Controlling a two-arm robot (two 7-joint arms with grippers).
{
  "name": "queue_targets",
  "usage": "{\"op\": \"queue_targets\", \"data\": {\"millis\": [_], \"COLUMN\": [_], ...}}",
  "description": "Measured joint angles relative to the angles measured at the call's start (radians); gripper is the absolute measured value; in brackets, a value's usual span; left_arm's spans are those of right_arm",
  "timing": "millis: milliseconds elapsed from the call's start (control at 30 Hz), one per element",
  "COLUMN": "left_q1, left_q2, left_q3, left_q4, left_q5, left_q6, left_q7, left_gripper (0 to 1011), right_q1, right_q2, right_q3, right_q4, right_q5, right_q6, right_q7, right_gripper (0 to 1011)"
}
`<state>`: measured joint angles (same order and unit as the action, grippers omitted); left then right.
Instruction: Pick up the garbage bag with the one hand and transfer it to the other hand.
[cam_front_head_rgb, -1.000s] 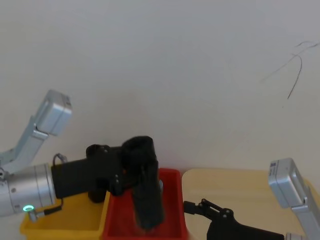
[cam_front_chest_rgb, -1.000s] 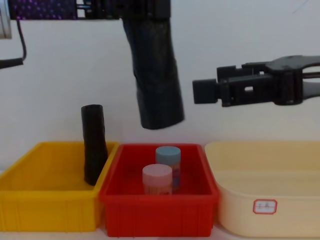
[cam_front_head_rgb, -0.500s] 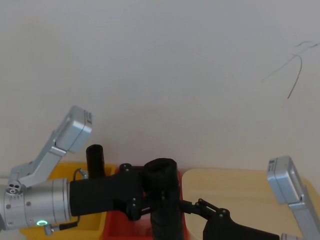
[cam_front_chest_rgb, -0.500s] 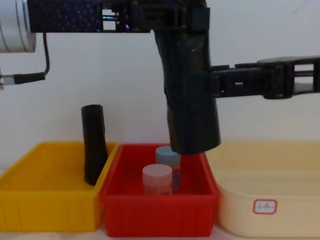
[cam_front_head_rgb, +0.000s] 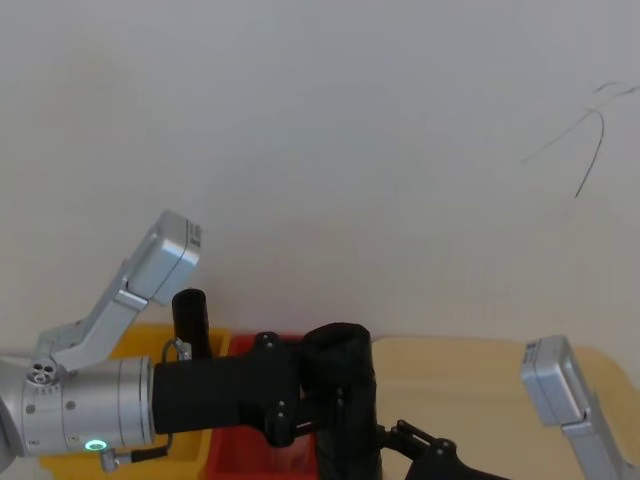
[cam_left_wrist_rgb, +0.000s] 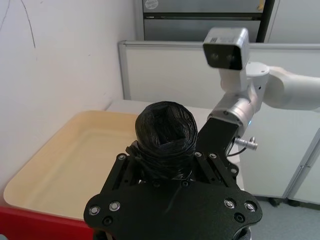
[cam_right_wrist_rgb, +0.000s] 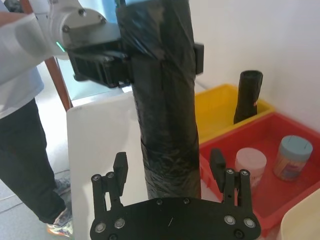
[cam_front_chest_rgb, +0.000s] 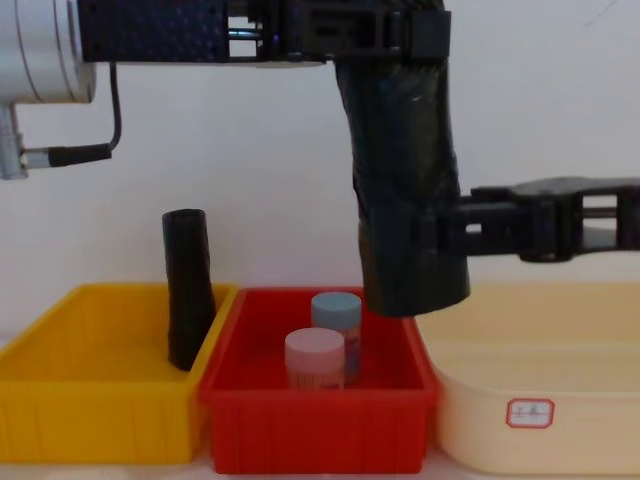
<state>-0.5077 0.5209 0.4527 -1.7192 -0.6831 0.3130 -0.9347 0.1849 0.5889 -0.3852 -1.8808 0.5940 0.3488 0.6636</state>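
My right gripper needs to take over the garbage bag from my left gripper. It should next grab the bag by its lower middle (cam_front_chest_rgb: 400, 240) (cam_right_wrist_rgb: 170, 155).
The garbage bag (cam_front_chest_rgb: 405, 190), a thick wrinkled black roll, hangs nearly upright above the red bin's right end. My left gripper (cam_front_chest_rgb: 385, 35), on the green-ringed arm, is shut on its top end; in the left wrist view the roll (cam_left_wrist_rgb: 165, 127) pokes up between the left gripper's (cam_left_wrist_rgb: 167, 165) fingers. My right gripper (cam_front_chest_rgb: 440, 235) reaches in from the right at the roll's lower part. In the right wrist view the right gripper (cam_right_wrist_rgb: 168, 165) is open, its fingers (cam_right_wrist_rgb: 120, 167) standing on either side of the bag (cam_right_wrist_rgb: 162, 100) with a gap showing.
A slimmer black roll (cam_front_chest_rgb: 187, 290) leans in the yellow bin (cam_front_chest_rgb: 90, 410) on the left. The red bin (cam_front_chest_rgb: 320, 435) in the middle holds a pink-lidded jar (cam_front_chest_rgb: 314, 355) and a blue-lidded jar (cam_front_chest_rgb: 336, 310). A cream bin (cam_front_chest_rgb: 540, 410) stands on the right.
My left arm has carried the bag to the right and a little lower. My right gripper has dropped and now has its fingers on either side of the bag's lower part.
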Motion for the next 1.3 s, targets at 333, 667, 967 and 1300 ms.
{"op": "queue_targets", "data": {"millis": [333,667,967,1300], "left_q1": [-0.011,-0.015,-0.012,-0.009], "left_q2": [-0.003,-0.01,-0.015,-0.018], "left_q3": [0.014,0.032,0.039,0.043], "left_q4": [0.006,0.008,0.006,0.003], "left_q5": [-0.014,-0.02,-0.032,-0.041], "left_q6": [0.013,0.018,0.021,0.023], "left_q7": [-0.001,0.013,0.031,0.041], "left_gripper": [383,383,383,382], "right_q1": [0.02,0.056,0.082,0.095], "right_q2": [-0.005,-0.011,-0.016,-0.018], "right_q3": [-0.023,-0.048,-0.067,-0.076], "right_q4": [0.031,0.041,0.046,0.049], "right_q5": [0.0,0.002,0.005,0.006], "right_q6": [-0.007,-0.007,-0.007,-0.007], "right_q7": [0.005,0.021,0.031,0.036], "right_gripper": [1001,1001,994,764]}}
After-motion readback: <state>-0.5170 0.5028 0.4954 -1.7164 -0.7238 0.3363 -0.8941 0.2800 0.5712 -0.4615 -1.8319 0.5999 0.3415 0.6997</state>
